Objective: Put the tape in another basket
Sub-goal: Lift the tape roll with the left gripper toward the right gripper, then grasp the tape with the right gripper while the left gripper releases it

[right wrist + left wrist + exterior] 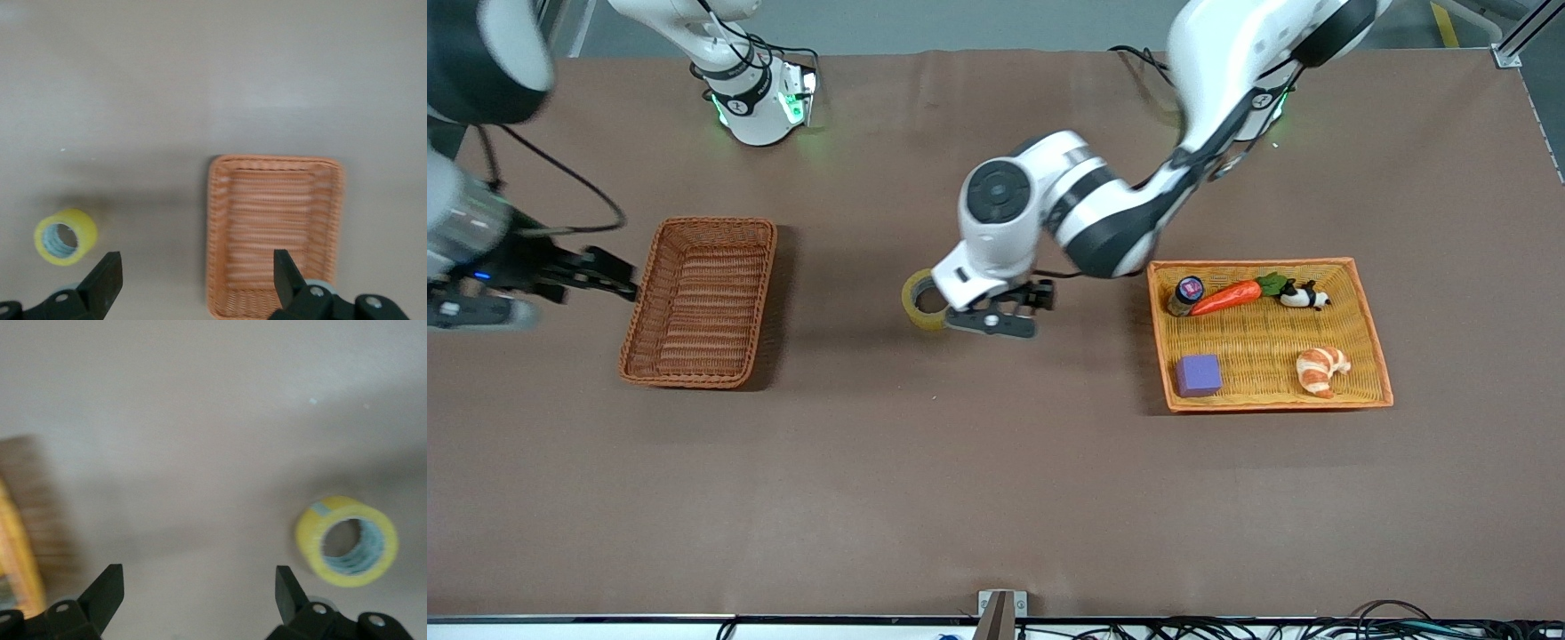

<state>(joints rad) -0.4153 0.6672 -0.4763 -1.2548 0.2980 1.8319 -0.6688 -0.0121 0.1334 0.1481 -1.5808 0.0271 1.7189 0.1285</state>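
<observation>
My right gripper is next to grab the tape by the side of its yellow ring [912, 300] [87, 233], so that the tape can move into the reddish-brown basket.
The tape [923, 300], a yellowish roll with a grey core, rests on the brown table between the two baskets, free of any grip. My left gripper [1000, 318] hangs low over the table right beside it, on the side toward the left arm's end. In the left wrist view the left gripper [200, 587] is open with only bare table between its fingers, and the tape [347, 541] lies just outside one finger. The reddish-brown basket [703, 302] holds nothing. My right gripper [618, 277] is open over that basket's outer rim. Its wrist view shows the right gripper [198, 273], the basket [217, 233] and the tape [65, 237].
A yellow-orange tray [1254, 347] toward the left arm's end holds a purple cube [1198, 374], a croissant [1321, 369], a carrot [1227, 297], a panda toy [1303, 296] and a small bottle [1187, 295]. Its edge [17, 553] shows in the left wrist view.
</observation>
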